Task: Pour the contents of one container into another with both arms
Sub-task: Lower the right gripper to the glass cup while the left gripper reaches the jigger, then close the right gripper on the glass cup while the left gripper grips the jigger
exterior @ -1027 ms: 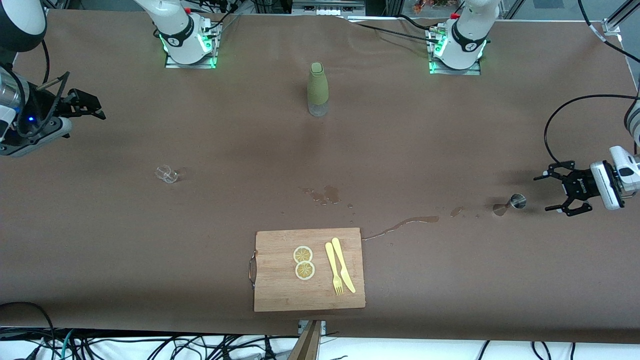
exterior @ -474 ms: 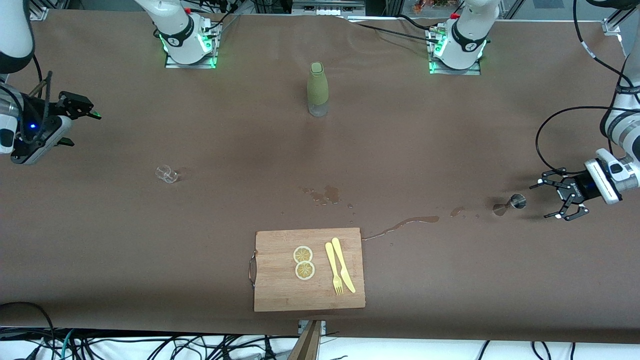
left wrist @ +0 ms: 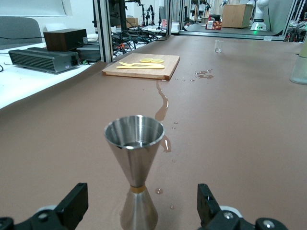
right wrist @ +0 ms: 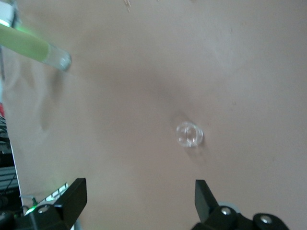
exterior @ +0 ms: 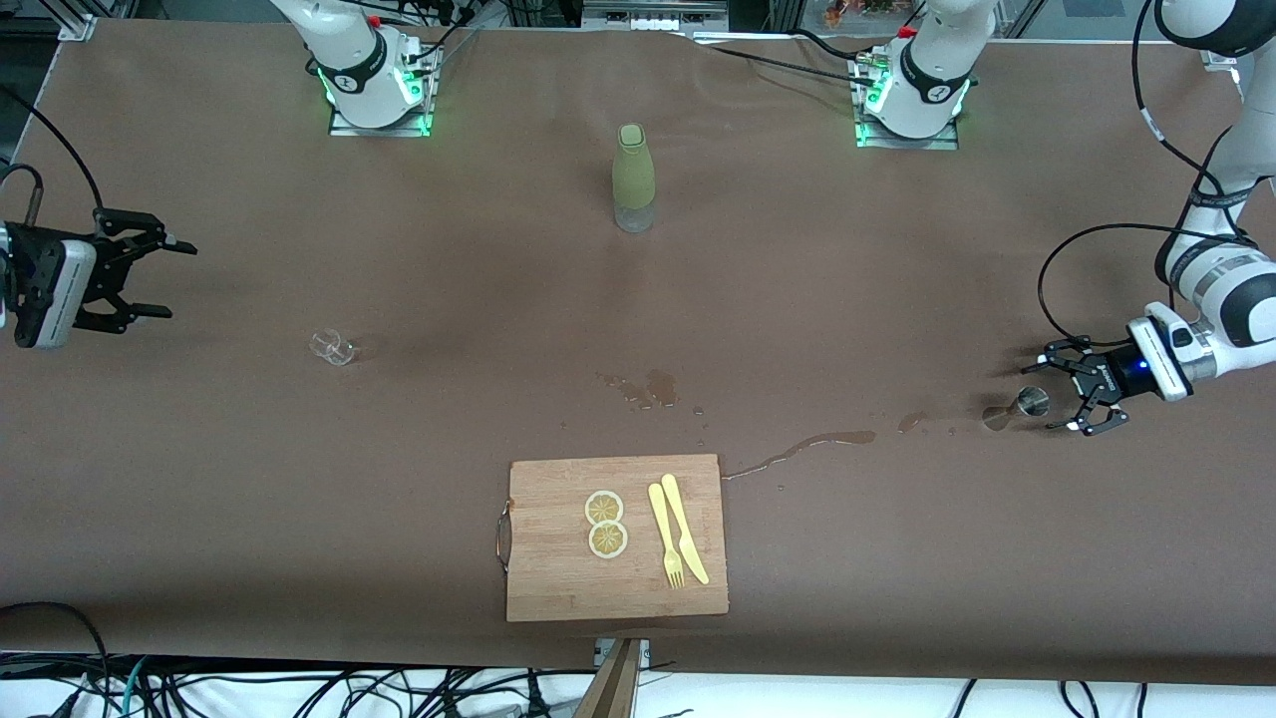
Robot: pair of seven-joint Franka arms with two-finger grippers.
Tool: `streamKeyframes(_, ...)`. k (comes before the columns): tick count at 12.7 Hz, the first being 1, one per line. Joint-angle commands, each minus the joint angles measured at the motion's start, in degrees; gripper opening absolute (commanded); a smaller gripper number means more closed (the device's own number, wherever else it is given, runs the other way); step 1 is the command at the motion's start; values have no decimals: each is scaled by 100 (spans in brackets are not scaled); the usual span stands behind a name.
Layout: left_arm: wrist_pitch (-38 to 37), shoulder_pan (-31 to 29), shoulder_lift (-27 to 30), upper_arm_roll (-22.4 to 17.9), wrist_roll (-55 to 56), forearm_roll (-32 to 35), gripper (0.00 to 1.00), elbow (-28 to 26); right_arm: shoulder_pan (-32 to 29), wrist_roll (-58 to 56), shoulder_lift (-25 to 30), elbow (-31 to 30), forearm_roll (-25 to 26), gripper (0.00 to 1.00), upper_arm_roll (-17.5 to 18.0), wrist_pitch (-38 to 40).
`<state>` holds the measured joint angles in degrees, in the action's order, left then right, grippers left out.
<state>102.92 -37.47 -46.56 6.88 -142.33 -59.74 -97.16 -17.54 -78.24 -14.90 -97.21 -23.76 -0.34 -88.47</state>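
My left gripper will next grab the jigger by its narrow middle [left wrist: 137, 189]. The steel jigger's open upper cup [left wrist: 134, 136] then stays free to pour.
A steel jigger [exterior: 1027, 404] stands upright on the brown table near the left arm's end. My left gripper [exterior: 1055, 397] is low beside it and open. In the left wrist view the jigger [left wrist: 136, 163] stands between the two spread fingers of the left gripper [left wrist: 140, 208], touching neither. A small clear glass [exterior: 334, 346] sits toward the right arm's end. My right gripper [exterior: 174, 281] hangs open and empty over the table's end, well apart from the glass. The right wrist view shows that glass [right wrist: 190, 134] ahead of the right gripper [right wrist: 139, 191].
A green bottle [exterior: 634, 179] stands upright mid-table, farther from the front camera. A wooden cutting board [exterior: 558, 578] with lemon slices [exterior: 605, 524], a yellow fork and a knife lies near the front edge. Spilled liquid [exterior: 653, 389] and a wet streak [exterior: 807, 446] mark the cloth.
My left gripper has moved in along the table until it reaches the jigger. My right hand has turned and dropped a little, its spread fingers now facing the glass.
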Motion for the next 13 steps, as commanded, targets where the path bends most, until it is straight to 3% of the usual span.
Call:
streamKeyframes(1, -158, 38, -194, -38, -505, -431, 100, 109, -354, -944, -354, 18, -750, 100, 43, 67)
streamKeyframes(6, -158, 170, -459, -46, -594, -1004, 100, 118, -829, -3412, -1443, 1, -2060, 100, 43, 181)
streamKeyframes(10, -237, 231, -459, -20, -586, -1162, 100, 109, -909, -4881, -2174, 1, -2571, 100, 52, 111)
streamKeyframes(13, -255, 284, -476, -3, -594, -1259, 100, 109, -909, -5621, -2605, 9, -2643, 100, 52, -99)
